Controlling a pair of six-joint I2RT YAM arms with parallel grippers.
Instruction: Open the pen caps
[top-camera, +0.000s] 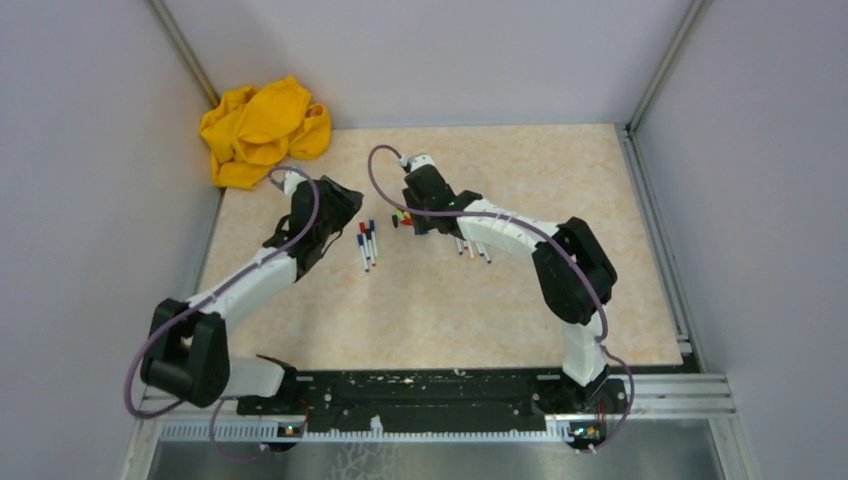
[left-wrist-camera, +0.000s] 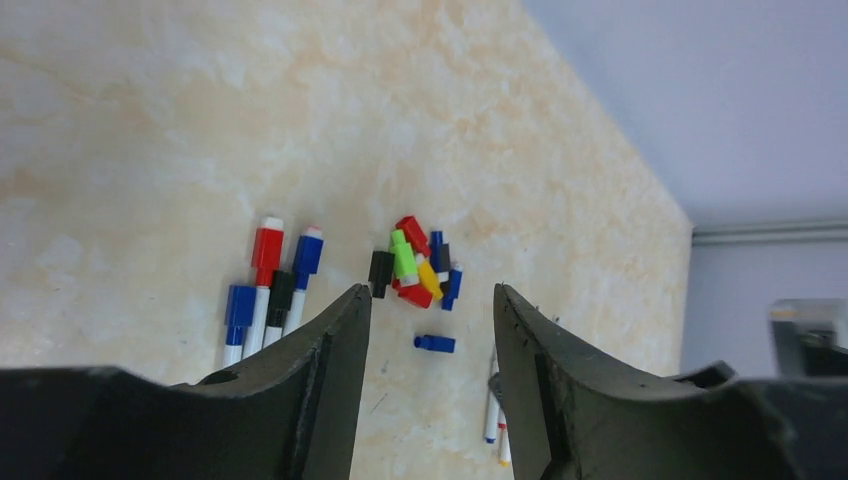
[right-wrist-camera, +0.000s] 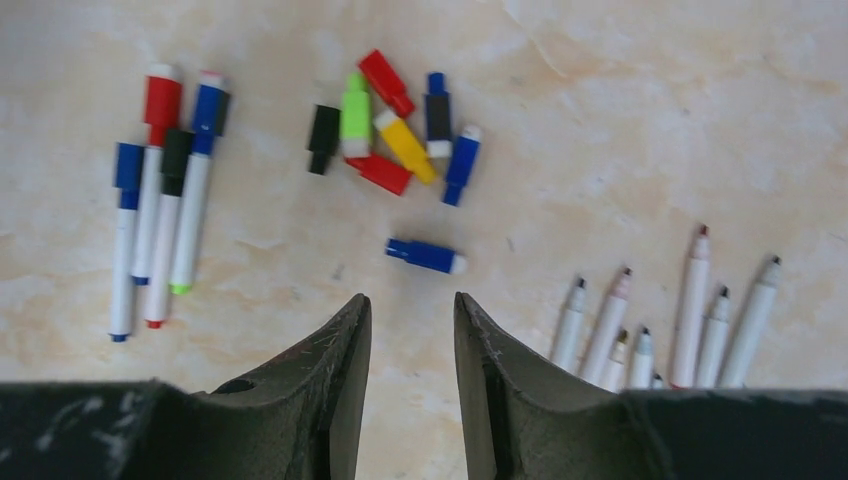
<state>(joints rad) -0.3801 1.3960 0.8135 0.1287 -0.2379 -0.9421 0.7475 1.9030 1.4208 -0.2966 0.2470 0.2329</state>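
The blue-capped pen with the green end needs to be opened, so my right gripper will grab it next by its white body (top-camera: 375, 245) (right-wrist-camera: 192, 222). The blue cap stays free for my left gripper to open.
Several capped pens (right-wrist-camera: 150, 190) lie side by side on the beige table; they also show in the left wrist view (left-wrist-camera: 265, 290) and the top view (top-camera: 367, 243). A pile of loose pen caps (right-wrist-camera: 395, 130) in red, blue, black, yellow and green lies to their right, also seen from the left wrist (left-wrist-camera: 415, 265). One blue cap (right-wrist-camera: 425, 256) lies apart, just beyond my right gripper (right-wrist-camera: 412, 298), which is open and empty. Several uncapped pens (right-wrist-camera: 660, 320) lie at its right. My left gripper (left-wrist-camera: 432, 290) is open and empty, above the table short of the caps.
A crumpled yellow cloth (top-camera: 262, 128) lies in the back left corner. Grey walls close the table on the left, back and right. The two grippers (top-camera: 340, 208) (top-camera: 425, 215) sit close together over the pens.
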